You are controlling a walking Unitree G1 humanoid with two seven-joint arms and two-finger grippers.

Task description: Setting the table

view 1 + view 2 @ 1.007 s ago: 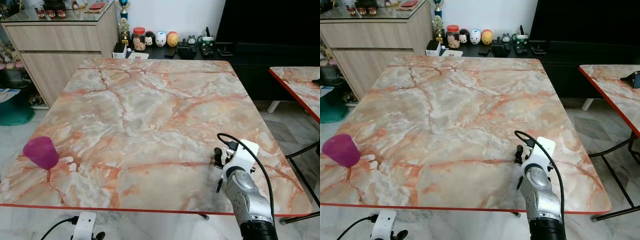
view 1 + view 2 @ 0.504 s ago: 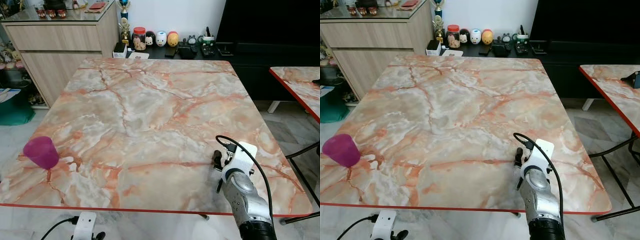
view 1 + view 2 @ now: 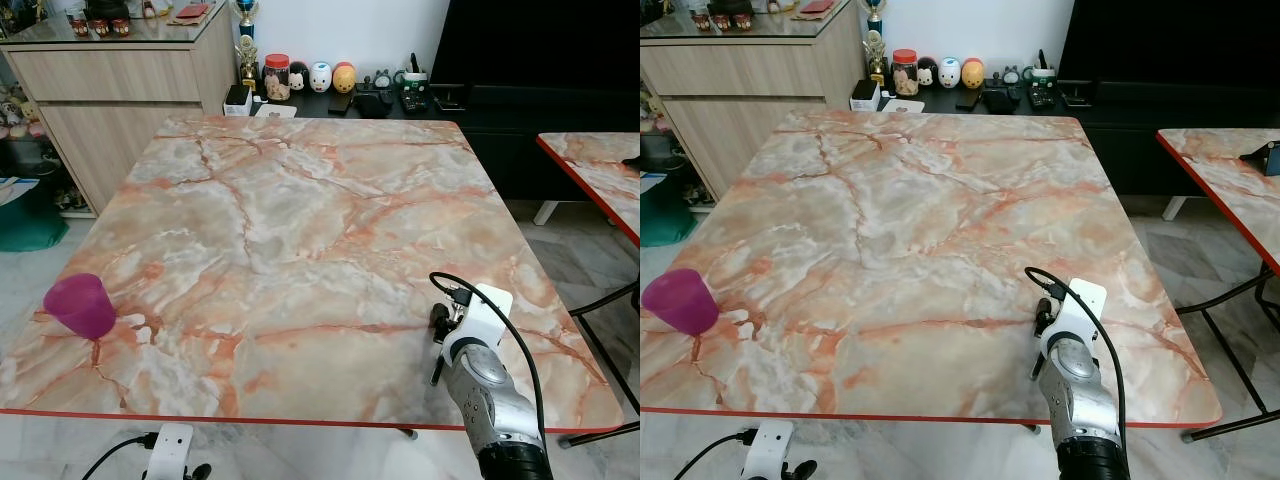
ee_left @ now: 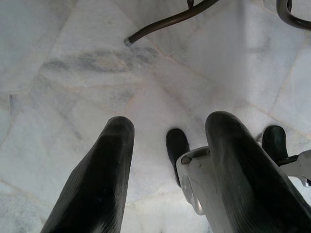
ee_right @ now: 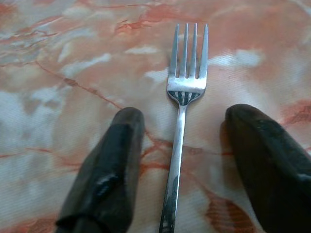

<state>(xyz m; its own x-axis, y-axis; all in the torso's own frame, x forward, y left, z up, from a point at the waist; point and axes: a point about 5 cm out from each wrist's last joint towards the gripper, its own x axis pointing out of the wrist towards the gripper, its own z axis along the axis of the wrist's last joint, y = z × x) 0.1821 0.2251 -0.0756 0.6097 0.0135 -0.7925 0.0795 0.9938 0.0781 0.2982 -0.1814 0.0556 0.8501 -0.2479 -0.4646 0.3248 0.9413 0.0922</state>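
The fork's pointed teeth are lying on the tabletop. My right gripper will therefore pick up the fork next by its slim handle just behind the fork's head (image 5: 178, 138).
A steel fork (image 5: 186, 87) lies flat on the marble table (image 3: 300, 220), tines pointing away from my wrist. My right gripper (image 5: 187, 116) is open just above the table near its front right corner (image 3: 437, 345), one finger on each side of the fork's handle, touching neither side. A purple cup (image 3: 80, 305) stands near the table's front left edge, far from that gripper. My left gripper (image 4: 170, 121) hangs open below the table's front edge, over the pale floor tiles, with nothing between its fingers.
A wooden sideboard (image 3: 120, 80) stands at the back left. Jars and small figurines (image 3: 305, 78) line a low black cabinet behind the table. A second marble table (image 3: 595, 175) is to the right, and a teal bin (image 3: 25, 215) sits on the floor at left.
My right wrist has shifted very slightly over the table. The cup has not moved.
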